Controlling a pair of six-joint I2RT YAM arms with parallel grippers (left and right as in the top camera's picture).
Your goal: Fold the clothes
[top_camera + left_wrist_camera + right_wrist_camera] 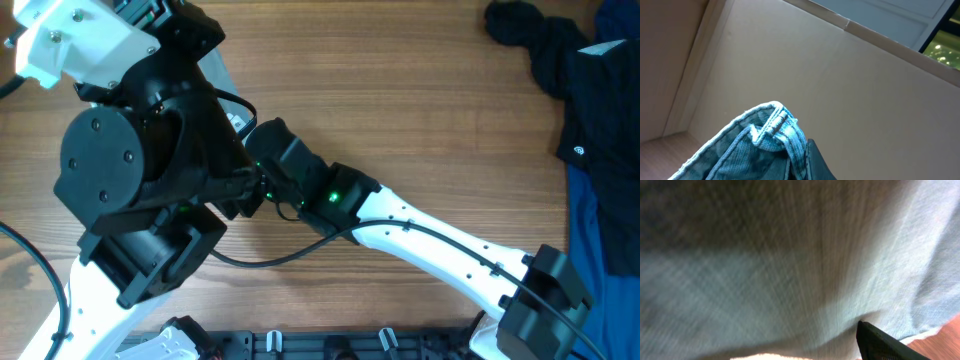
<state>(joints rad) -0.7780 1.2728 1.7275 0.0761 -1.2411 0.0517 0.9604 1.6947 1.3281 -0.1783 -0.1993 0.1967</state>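
I will spread the light blue shorts for folding, so I will grab them with my right gripper by the hanging cloth near its loose edge [852, 339], away from my left gripper.
The light blue denim shorts show in both wrist views. In the left wrist view a stitched hem edge of the shorts [772, 132] is bunched and lifted in the air against a beige wall, pinched by my left gripper [802, 160], of which only one dark finger shows. In the right wrist view the denim [790, 265] hangs right across the lens, and my right gripper [860, 335] presses into it with one dark fingertip showing. In the overhead view the left arm crowds the left side. A pale bit of the shorts [215, 75] peeks out behind the raised left arm [140, 170].
A black garment [545, 50] and dark blue fabric [600, 210] lie at the table's right edge. The white right arm [430, 235] stretches from the front right across the wooden table [400, 90]. A black rail [330, 345] runs along the front edge.
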